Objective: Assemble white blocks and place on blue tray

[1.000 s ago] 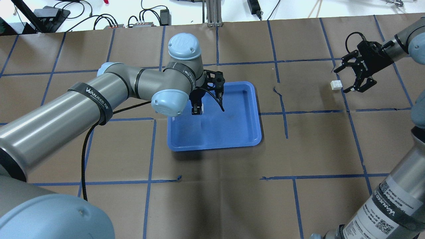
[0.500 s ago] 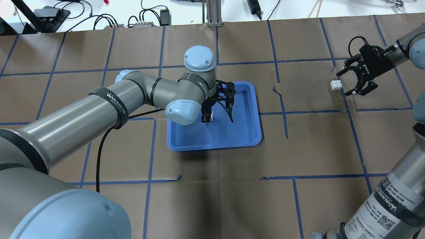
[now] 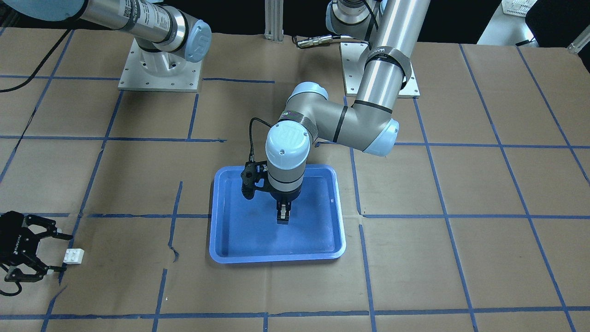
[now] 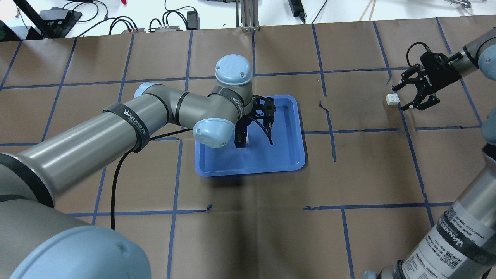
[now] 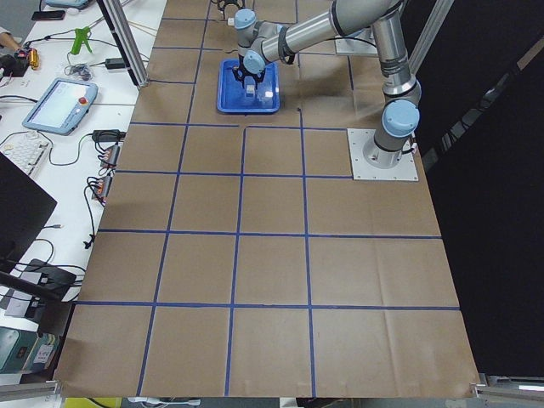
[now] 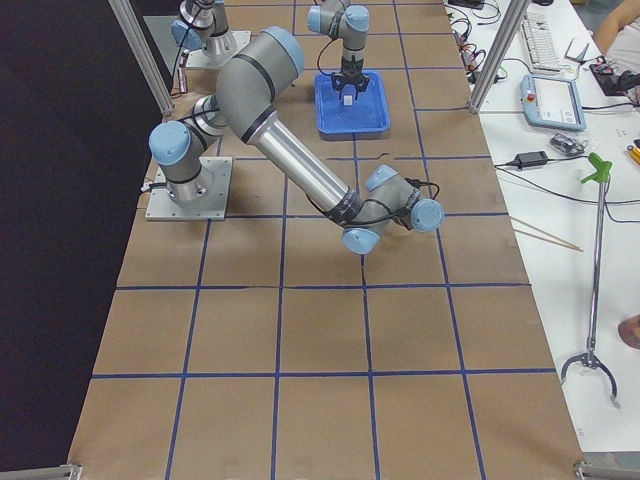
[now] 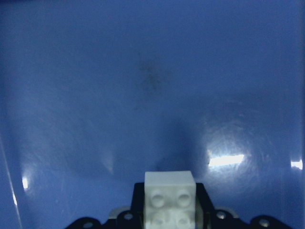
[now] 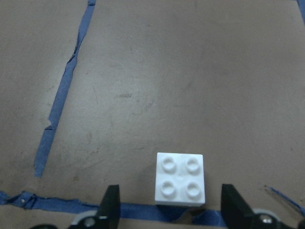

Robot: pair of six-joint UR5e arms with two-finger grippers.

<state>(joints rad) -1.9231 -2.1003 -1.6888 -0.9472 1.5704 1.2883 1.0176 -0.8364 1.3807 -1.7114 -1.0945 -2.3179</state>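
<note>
My right gripper grabs the second white block by its studless sides next. Then I assemble that block with its partner on the blue tray (image 3: 243, 232).
The blue tray (image 4: 279, 155) lies at the table's middle; it also shows in the front-facing view (image 3: 239, 240). My left gripper (image 4: 242, 141) points down over the tray's middle, shut on one white block (image 7: 169, 198), held low above the tray floor. The second white block (image 4: 392, 99) sits studs up on the brown paper at the far right. My right gripper (image 4: 401, 97) is open right beside it. In the right wrist view that block (image 8: 180, 179) lies between and just ahead of the two open fingers (image 8: 109, 210), untouched.
Brown paper with blue tape gridlines covers the table. A torn tape line (image 8: 59, 105) runs left of the loose block. Cables and power bricks (image 4: 170, 21) lie beyond the far edge. The left arm's elbow (image 4: 211, 131) overhangs the tray's left side.
My left arm has moved right over the tray with the white block, then nearly stopped. My right gripper has shifted slightly and come in closer to the loose block.
</note>
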